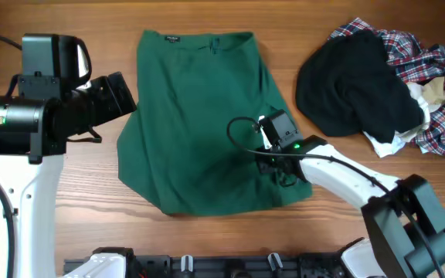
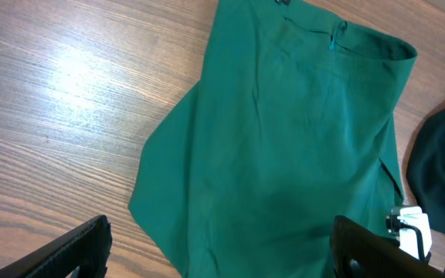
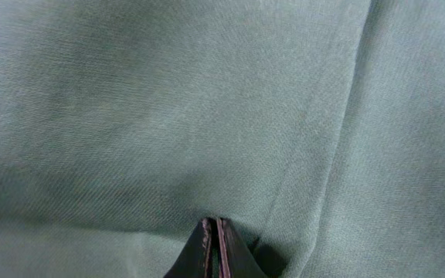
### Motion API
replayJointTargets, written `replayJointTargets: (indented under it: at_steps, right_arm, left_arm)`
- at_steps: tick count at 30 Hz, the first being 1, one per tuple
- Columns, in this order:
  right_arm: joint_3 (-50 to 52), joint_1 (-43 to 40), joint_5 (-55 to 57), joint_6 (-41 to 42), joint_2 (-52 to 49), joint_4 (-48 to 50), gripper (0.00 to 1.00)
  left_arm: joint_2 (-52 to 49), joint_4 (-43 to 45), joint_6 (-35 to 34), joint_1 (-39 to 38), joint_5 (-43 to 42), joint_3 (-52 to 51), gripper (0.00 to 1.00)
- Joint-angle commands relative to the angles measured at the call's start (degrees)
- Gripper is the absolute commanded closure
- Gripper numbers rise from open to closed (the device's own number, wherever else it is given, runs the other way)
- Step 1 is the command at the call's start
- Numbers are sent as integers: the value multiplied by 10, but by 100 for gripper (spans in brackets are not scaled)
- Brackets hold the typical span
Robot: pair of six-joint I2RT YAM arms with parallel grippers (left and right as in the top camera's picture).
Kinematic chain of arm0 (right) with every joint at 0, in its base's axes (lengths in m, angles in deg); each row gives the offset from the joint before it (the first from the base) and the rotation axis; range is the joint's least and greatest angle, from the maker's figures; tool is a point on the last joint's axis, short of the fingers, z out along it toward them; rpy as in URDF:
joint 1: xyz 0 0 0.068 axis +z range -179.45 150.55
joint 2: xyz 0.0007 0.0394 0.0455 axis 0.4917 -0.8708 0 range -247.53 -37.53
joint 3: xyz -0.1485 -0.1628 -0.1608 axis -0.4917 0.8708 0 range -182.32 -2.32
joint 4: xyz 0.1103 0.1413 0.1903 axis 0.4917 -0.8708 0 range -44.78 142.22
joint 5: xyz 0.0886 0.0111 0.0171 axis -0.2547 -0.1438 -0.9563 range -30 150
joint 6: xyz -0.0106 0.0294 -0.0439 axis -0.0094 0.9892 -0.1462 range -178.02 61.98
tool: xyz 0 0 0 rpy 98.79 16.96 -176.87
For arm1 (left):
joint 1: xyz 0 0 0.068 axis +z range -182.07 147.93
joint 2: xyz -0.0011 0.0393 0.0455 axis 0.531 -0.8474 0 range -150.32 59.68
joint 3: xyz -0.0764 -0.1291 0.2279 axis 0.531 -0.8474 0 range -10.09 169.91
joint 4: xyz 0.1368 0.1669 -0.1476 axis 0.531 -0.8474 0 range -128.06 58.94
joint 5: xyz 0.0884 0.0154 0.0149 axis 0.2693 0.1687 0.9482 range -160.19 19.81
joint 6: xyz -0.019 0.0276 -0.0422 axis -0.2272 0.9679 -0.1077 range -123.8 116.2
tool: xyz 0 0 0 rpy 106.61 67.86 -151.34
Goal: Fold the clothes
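I will next take hold of the green garment with my left gripper, by its hemmed edge at the corner beside the label (image 1: 172,36), to lift and fold it.
The clothes (image 1: 199,131), a dark green garment, lie spread flat in the middle of the wooden table, with the hemmed band and a small label (image 1: 172,36) at the far edge. My right gripper (image 1: 283,171) is down on the garment's lower right part. In the right wrist view its fingers (image 3: 213,224) are shut together, pinching the green cloth (image 3: 168,100), and a crease runs up from the tips. My left gripper (image 2: 222,259) hovers open above the garment's left side (image 2: 284,139), with nothing between its fingers.
A black garment (image 1: 354,77) lies heaped at the back right on a red-blue-white plaid shirt (image 1: 439,100) and a white cloth (image 1: 388,143). Bare wood (image 1: 91,185) lies left of the green garment. The black garment's edge (image 2: 439,177) shows in the left wrist view.
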Motion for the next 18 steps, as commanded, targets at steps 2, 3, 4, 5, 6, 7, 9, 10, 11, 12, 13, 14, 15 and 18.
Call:
replayJointTargets:
  at_steps: [2,3,4,5,6,7,9,10,11,12,13,14,15,18]
  right_arm:
    - [10,-8,34,75,-47,-8,96]
    - [10,-17,34,83,-47,-8,96]
    - [10,-27,36,91,-47,-11,96]
    - [10,-47,36,93,-47,-19,96]
    - [10,-68,36,92,-47,-28,96]
    - [10,-91,36,92,-47,-36,96]
    - [10,-149,29,89,-47,-40,96]
    - [9,-173,27,86,-47,-40,96]
    - [8,-195,27,86,-47,-39,96]
    - [5,-207,27,81,-47,-39,96]
    - [0,-222,27,67,-47,-38,96]
    - [-13,-240,18,62,-47,-38,96]
    - [-35,-255,-11,56,-46,-48,96]
    - [-120,-273,-71,50,-37,-124,96]
  left_arm:
    - [-1,0,1,-2,6,0,9]
    - [-1,0,1,-2,6,0,9]
    - [-1,0,1,-2,6,0,9]
    - [-1,0,1,-2,6,0,9]
    - [-3,0,1,-2,6,0,9]
    - [-7,0,1,-2,6,0,9]
    - [-21,0,1,-2,6,0,8]
    - [-30,0,1,-2,6,0,8]
    - [-39,0,1,-2,6,0,8]
    - [-47,0,1,-2,6,0,9]
    - [-55,0,1,-2,6,0,9]
    - [-68,2,1,-2,6,0,9]
    - [-80,10,3,-2,6,-1,9]
    - [-104,40,11,-2,10,-1,9]
